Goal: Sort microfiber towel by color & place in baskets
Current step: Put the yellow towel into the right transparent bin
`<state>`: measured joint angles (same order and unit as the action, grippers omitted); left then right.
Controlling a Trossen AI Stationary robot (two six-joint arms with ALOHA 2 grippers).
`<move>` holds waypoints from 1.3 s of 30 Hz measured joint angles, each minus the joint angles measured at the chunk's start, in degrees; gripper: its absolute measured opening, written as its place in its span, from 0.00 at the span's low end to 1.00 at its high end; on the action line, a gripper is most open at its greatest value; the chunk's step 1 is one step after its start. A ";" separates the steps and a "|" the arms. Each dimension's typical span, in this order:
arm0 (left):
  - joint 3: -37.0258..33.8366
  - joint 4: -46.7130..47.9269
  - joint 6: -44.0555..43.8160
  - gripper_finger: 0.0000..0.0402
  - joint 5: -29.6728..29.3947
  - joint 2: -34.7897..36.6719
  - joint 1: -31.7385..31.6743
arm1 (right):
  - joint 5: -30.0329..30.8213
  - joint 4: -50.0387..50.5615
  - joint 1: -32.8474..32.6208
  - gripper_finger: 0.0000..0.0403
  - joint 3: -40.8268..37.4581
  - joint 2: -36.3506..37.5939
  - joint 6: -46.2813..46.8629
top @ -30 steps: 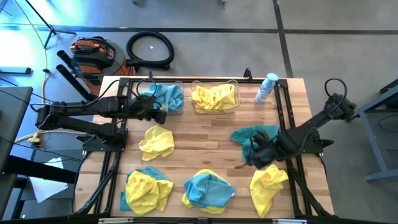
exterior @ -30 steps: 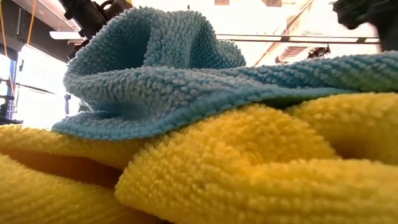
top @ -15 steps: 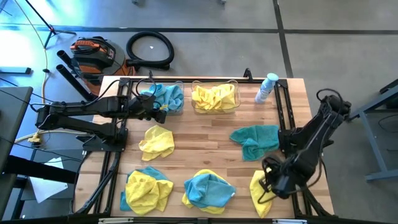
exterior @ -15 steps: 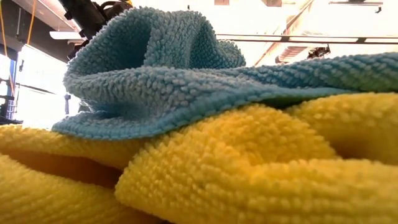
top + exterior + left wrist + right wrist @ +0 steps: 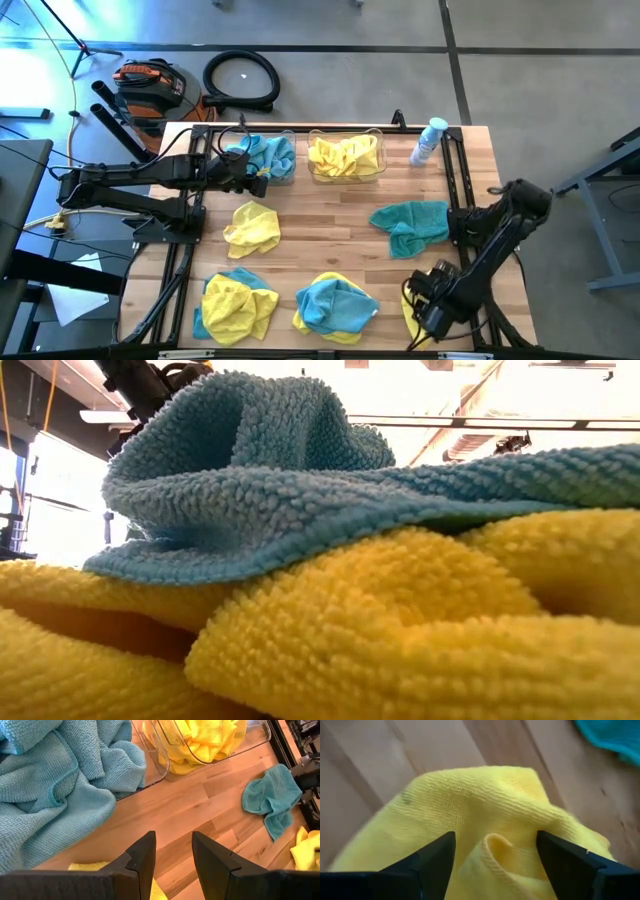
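Note:
The yellow towel needs to go into the basket of yellow towels, so my right gripper will next grab it by its raised fold (image 5: 496, 849).
Two clear baskets stand at the far edge. The left one (image 5: 268, 157) holds blue towels and the right one (image 5: 347, 158) holds yellow towels. My left gripper (image 5: 173, 857) hovers open beside the blue basket, with nothing between its fingers. My right gripper (image 5: 495, 860) points down, open, over a yellow towel (image 5: 480, 805) at the table's near right (image 5: 407, 318). Its fingers stand on either side of a raised fold of that towel. A teal towel (image 5: 412, 225) lies flat on the table, farther from the near edge than that gripper. My right gripper comes at the yellow towel from above, pointing down, its open fingers (image 5: 435, 862) on either side of a raised fold (image 5: 492, 845). Whether the fingers touch the cloth I cannot tell. The towel lies on the table.
A lone yellow towel (image 5: 252, 228) lies left of the middle. Two mixed yellow-and-blue heaps (image 5: 238, 305) (image 5: 335, 305) sit at the near edge. The second heap fills the low view, blue towel (image 5: 250, 470) over yellow (image 5: 400, 620). A spray bottle (image 5: 428, 142) stands at the far right.
My right gripper has left the teal towel and swung toward the table's near edge, going down over the yellow towel at the near right and rolling about its own axis. It has gone out of the low view. The teal towel stays on the table.

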<state>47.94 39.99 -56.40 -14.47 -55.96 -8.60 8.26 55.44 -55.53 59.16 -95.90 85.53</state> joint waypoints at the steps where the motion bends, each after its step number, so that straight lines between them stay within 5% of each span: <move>1: 0.00 0.01 0.00 0.29 0.07 0.00 0.00 | -0.45 -0.40 0.00 0.69 0.00 -1.29 -0.53; 10: 0.01 0.01 0.13 0.29 0.18 0.00 -0.01 | -5.83 -6.59 0.01 0.59 0.34 -9.29 4.91; 17: 0.02 -0.15 3.87 0.29 1.53 0.06 -2.16 | -4.35 -7.95 0.00 0.10 -0.13 -5.04 15.03; 20: 0.04 -0.28 6.80 0.29 3.91 0.06 -3.86 | -3.24 -6.29 0.02 0.05 -0.13 -1.23 19.64; 30: 0.04 -0.45 17.93 0.29 10.96 0.07 -10.52 | 30.32 -0.66 3.39 0.02 -0.08 14.29 27.70; 35: 0.04 -0.46 22.53 0.29 14.16 0.07 -13.18 | 44.69 -0.15 12.73 0.01 -0.07 21.53 15.13; 39: 0.04 -0.44 25.72 0.29 15.60 0.07 -14.86 | 45.32 -5.70 24.63 0.01 -0.07 25.84 -0.33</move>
<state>47.99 39.55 -30.68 1.13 -55.90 -23.46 53.57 49.75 -30.90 59.09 -70.05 85.21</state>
